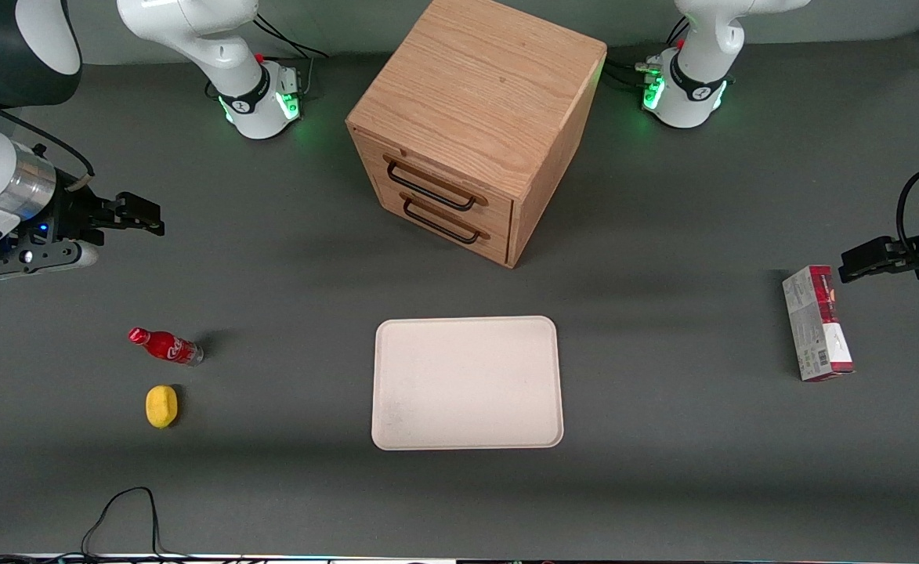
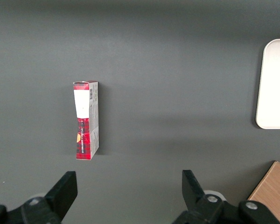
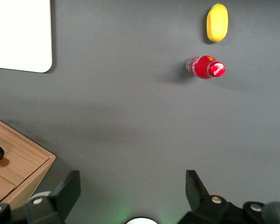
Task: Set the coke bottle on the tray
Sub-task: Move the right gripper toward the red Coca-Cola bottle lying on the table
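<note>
Next, my gripper grabs the coke bottle by its red cap [image 1: 137, 334] to place it on the cream-white tray [image 1: 467, 382].
The coke bottle [image 1: 165, 346] is a small red bottle with a red cap and clear base, standing on the dark table toward the working arm's end; it also shows in the right wrist view [image 3: 206, 67]. The cream-white tray [image 1: 467, 382] lies flat in front of the wooden cabinet, nearer the front camera, with nothing on it; its corner shows in the right wrist view [image 3: 23, 37]. My gripper [image 1: 150, 215] hovers open and empty above the table, farther from the front camera than the bottle and well apart from it. In the right wrist view the gripper [image 3: 130, 186] has its fingers spread wide.
A yellow lemon-like lump [image 1: 161, 406] lies just nearer the front camera than the bottle. A wooden two-drawer cabinet [image 1: 471, 125] stands mid-table, drawers shut. A red-and-white carton [image 1: 817, 323] lies toward the parked arm's end. A black cable [image 1: 122, 517] loops at the table's near edge.
</note>
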Motion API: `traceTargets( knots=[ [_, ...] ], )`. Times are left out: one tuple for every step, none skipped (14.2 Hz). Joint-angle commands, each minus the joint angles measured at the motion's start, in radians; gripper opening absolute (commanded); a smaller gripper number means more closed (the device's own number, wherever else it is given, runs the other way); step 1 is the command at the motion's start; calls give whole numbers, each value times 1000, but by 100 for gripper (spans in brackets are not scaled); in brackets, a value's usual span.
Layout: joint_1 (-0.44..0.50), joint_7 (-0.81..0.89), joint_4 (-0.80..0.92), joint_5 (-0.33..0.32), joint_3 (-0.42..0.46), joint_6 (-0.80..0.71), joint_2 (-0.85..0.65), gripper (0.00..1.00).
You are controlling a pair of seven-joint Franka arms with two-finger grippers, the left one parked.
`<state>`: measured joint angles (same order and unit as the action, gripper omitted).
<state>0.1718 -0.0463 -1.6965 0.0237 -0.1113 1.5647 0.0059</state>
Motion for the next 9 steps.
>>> traceTargets(
  knots=[
    [5,20,20,19,-13,-28,-4,100],
    [5,20,24,19,-13,-28,-3,100],
    [5,20,34,19,-13,-28,2,100],
    [3,11,41,19,-13,-28,6,100],
    [2,6,43,19,-15,-28,11,100],
    [0,6,43,19,-16,-28,12,100],
    [0,6,41,21,-18,-28,12,100],
    [-2,8,43,21,-18,-28,14,100],
    [-2,17,43,19,-18,-26,16,100]
  ],
)
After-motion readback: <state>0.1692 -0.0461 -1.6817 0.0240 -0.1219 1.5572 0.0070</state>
